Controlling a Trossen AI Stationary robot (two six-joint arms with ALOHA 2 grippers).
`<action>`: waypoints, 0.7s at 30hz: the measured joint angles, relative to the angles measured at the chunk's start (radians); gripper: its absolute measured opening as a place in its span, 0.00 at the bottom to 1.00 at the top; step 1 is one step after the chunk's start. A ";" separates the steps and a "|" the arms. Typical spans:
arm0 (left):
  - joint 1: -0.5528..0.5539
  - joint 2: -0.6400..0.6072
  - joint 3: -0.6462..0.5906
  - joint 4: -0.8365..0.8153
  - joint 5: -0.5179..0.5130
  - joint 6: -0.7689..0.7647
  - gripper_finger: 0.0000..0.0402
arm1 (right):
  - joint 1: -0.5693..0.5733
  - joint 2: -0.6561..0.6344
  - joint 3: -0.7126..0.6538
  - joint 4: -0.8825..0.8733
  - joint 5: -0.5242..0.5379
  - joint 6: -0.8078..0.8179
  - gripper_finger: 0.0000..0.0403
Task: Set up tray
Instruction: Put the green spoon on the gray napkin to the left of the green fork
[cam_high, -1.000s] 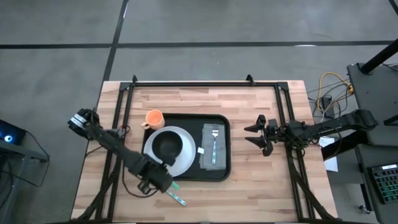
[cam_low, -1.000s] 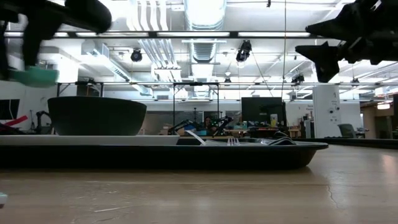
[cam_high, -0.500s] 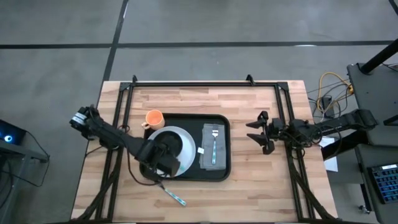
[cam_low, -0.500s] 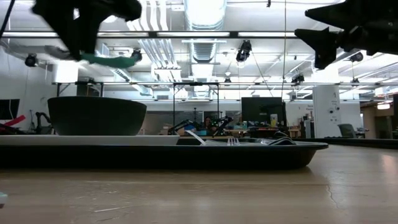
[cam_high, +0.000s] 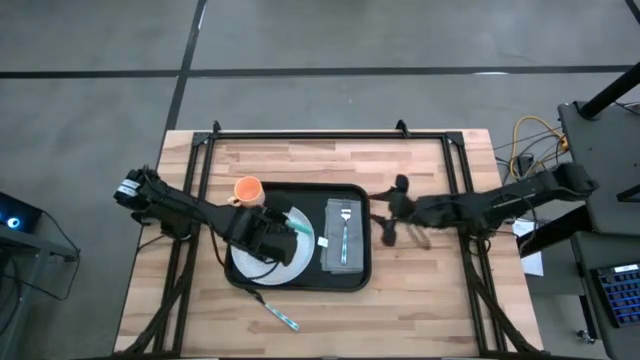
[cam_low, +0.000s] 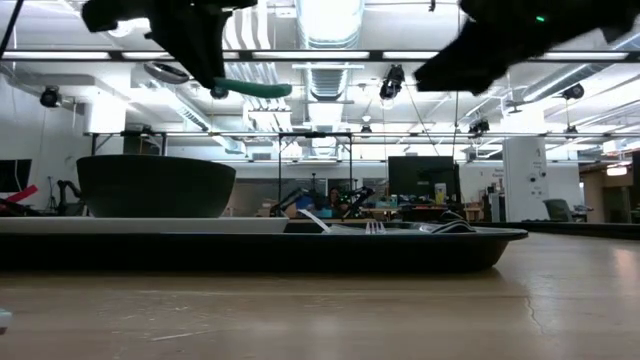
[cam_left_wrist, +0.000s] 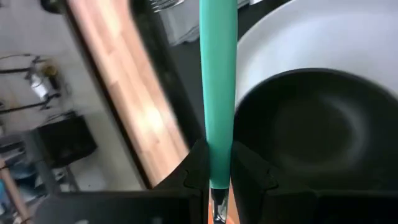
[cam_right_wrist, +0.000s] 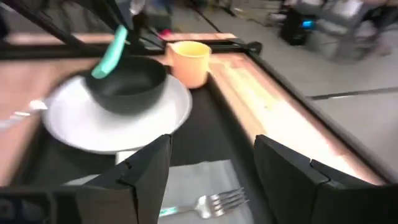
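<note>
The spoon should lie on the grey napkin (cam_high: 343, 252) for the tray setting. My right gripper needs to grab the spoon's teal handle (cam_high: 300, 226) next.
The black tray (cam_high: 352, 278) lies mid-table. On it sit a white plate (cam_high: 262, 270) carrying a black bowl (cam_low: 155, 186), and a grey napkin (cam_high: 343, 252) with a fork (cam_high: 345, 228) on top. An orange cup (cam_high: 248, 190) stands at the tray's far left corner. My left gripper (cam_high: 268, 232) hovers over the bowl, shut on a teal-handled spoon (cam_low: 250, 88). My right gripper (cam_high: 388, 222) hangs open just off the tray's right rim, above the table, and touches nothing. My left gripper pinches the spoon's teal handle (cam_left_wrist: 217, 168) between its two fingers, close to where the handle meets the metal neck. The handle runs straight out ahead, along the fingers, with its free end (cam_high: 304, 228) toward the napkin. The spoon is lifted clear and roughly level above the bowl.
A second teal-handled utensil (cam_high: 279, 316) lies on the wood near the table's near edge, in front of the tray. Black frame rails (cam_high: 300, 134) run along the far edge and both sides. Bare wood shows to the tray's right and far side.
My left gripper has risen from the near edge in front of the tray and swung toward the far side and right, over the plate and bowl, turning and carrying the spoon. My right gripper has moved left toward the tray's right rim.
</note>
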 joint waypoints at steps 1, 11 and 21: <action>0.005 0.000 0.000 0.001 -0.011 0.000 0.06 | 0.012 0.042 0.036 -0.018 0.034 -0.024 0.54; 0.017 0.035 0.000 0.011 -0.195 -0.007 0.06 | 0.168 0.466 0.419 -0.237 0.559 -0.286 0.54; 0.017 0.078 -0.001 0.068 -0.305 -0.009 0.06 | 0.198 0.712 0.673 -0.254 0.676 -0.457 0.54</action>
